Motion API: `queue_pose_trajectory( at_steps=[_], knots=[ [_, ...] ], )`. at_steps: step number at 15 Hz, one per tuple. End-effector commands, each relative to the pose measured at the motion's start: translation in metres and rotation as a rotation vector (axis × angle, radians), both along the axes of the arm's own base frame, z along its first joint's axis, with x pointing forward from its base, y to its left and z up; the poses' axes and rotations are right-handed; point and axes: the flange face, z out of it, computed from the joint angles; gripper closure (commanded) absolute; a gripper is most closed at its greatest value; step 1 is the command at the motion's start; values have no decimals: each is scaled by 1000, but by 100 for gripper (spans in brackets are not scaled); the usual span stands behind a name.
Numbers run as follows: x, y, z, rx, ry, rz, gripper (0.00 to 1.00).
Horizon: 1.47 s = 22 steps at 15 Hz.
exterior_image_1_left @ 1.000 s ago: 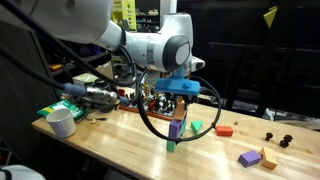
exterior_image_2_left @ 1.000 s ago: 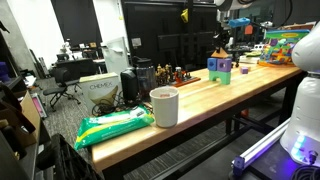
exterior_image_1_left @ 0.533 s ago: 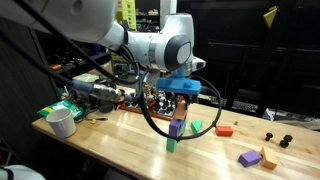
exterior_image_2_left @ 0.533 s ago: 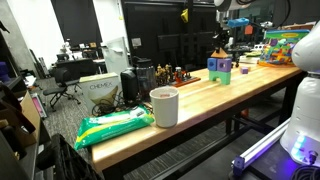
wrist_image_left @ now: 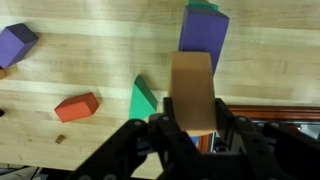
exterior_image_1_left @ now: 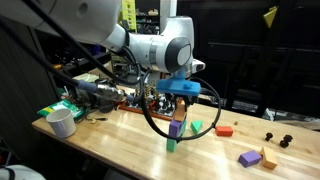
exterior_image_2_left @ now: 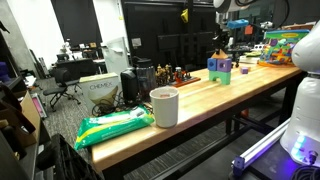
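The tan block's lower end meets the purple block's top (exterior_image_1_left: 178,123) in the exterior view, so the robot's gripper needs to let go of the tan block.
My gripper (wrist_image_left: 192,128) is shut on a tan wooden block (wrist_image_left: 192,88), which it holds upright by its two sides. In an exterior view the gripper (exterior_image_1_left: 179,104) holds this block (exterior_image_1_left: 178,114) right over a purple block (exterior_image_1_left: 176,129) that stands on a green block (exterior_image_1_left: 172,145). Whether the tan block touches the purple one cannot be told. From the wrist the purple block (wrist_image_left: 204,42) shows just beyond the tan one. A green wedge (wrist_image_left: 143,98) lies beside it. The stack (exterior_image_2_left: 220,68) is small and far off in an exterior view.
A red block (wrist_image_left: 77,106) and another purple block (wrist_image_left: 15,45) lie on the wooden table (exterior_image_1_left: 120,140). A white cup (exterior_image_1_left: 62,122) and a green bag (exterior_image_2_left: 115,125) sit near one end. More blocks (exterior_image_1_left: 255,158) and small black pieces (exterior_image_1_left: 284,141) lie toward the other end.
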Motion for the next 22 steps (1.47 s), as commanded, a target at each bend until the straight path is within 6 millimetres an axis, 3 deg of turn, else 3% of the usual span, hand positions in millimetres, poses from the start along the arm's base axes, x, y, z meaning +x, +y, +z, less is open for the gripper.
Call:
queue_pose_trajectory(
  at_steps=[1, 7, 13, 22],
  knots=[
    [1, 4, 3, 15, 9, 0, 33],
    [0, 4, 3, 18, 9, -3, 1],
    [-7, 6, 8, 15, -4, -6, 0],
    [-36, 14, 21, 13, -51, 16, 0]
  ],
)
